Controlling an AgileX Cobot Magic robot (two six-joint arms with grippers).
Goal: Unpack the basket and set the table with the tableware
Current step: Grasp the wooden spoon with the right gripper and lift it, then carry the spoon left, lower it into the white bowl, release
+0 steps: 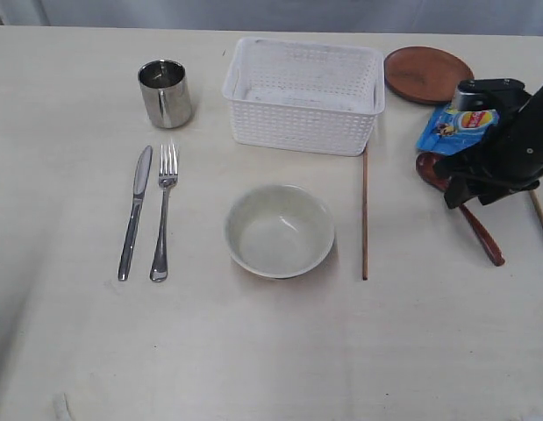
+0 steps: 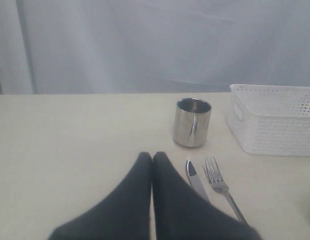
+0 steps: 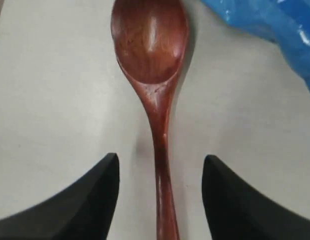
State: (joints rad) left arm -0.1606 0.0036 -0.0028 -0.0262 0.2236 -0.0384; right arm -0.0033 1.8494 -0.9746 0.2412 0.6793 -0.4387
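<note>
My right gripper is to pick up the wooden spoon by its handle (image 1: 464,212) next, so it can put the spoon in the bowl (image 1: 280,230).
The dark red-brown wooden spoon (image 3: 153,75) lies flat on the table (image 1: 253,351), right of the bowl. My right gripper (image 3: 161,161) stands open over its handle, one finger on each side, neither touching it. In the exterior view that gripper (image 1: 468,195) covers the middle of the spoon (image 1: 483,235). My left gripper (image 2: 152,156) is shut and empty, well above the table and short of the knife (image 2: 196,179) and fork (image 2: 218,184). The white basket (image 1: 302,132) stands at the back, with the off-white bowl (image 1: 280,230) in front of it.
The steel cup (image 1: 165,92) stands behind the knife (image 1: 135,210) and fork (image 1: 164,210). One chopstick (image 1: 365,210) lies right of the bowl, another (image 1: 540,217) at the right edge. The brown plate (image 1: 427,74) and blue chip bag (image 1: 455,127) lie back right.
</note>
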